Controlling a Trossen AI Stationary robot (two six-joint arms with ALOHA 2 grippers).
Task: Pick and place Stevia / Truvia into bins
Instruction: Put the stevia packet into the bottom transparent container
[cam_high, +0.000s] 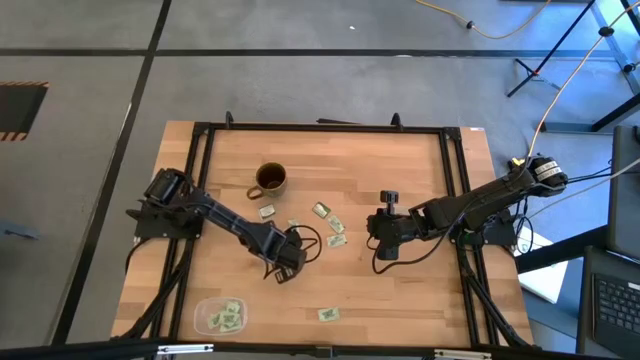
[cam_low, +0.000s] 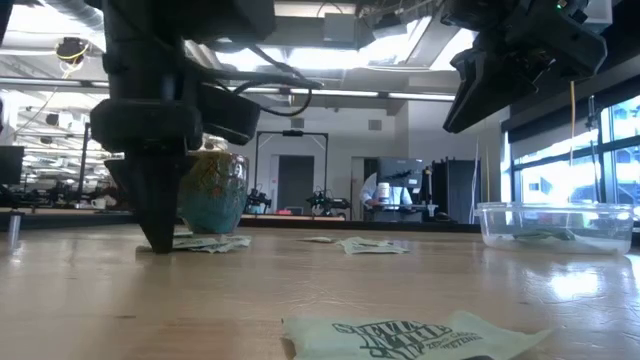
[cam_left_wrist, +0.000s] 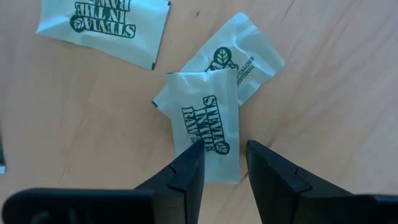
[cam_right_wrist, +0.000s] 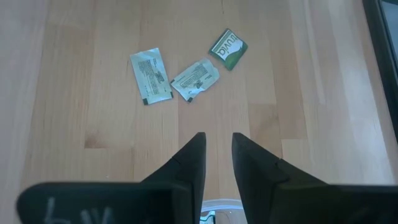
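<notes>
I will next grab the top Stevia sachet with my left gripper by its end beside the leaf print, then put it into the clear bin.
Green-and-white Stevia sachets lie flat on the wooden table, near the middle and one by the near edge. My left gripper stands fingers-down at table level in front of the brown mug, narrowly open over one sachet. That sachet overlaps a second one. My right gripper hangs above the table, open by a narrow gap and holding nothing, with three sachets ahead of it. A clear bin near the front-left corner holds several sachets. The low view shows a clear bin with sachets inside. My left gripper comes from above, pointing down, at the near end of the sachet. One fingertip covers a corner of that end, and the other stands just outside its long edge. The sachet lies flat, partly on another sachet.
The mug stands just beyond my left gripper. A third sachet lies near the overlapped pair. A black frame rail borders the table, and cables loop beside both grippers. Bare wood shows along the near edge, right of the lone sachet.
</notes>
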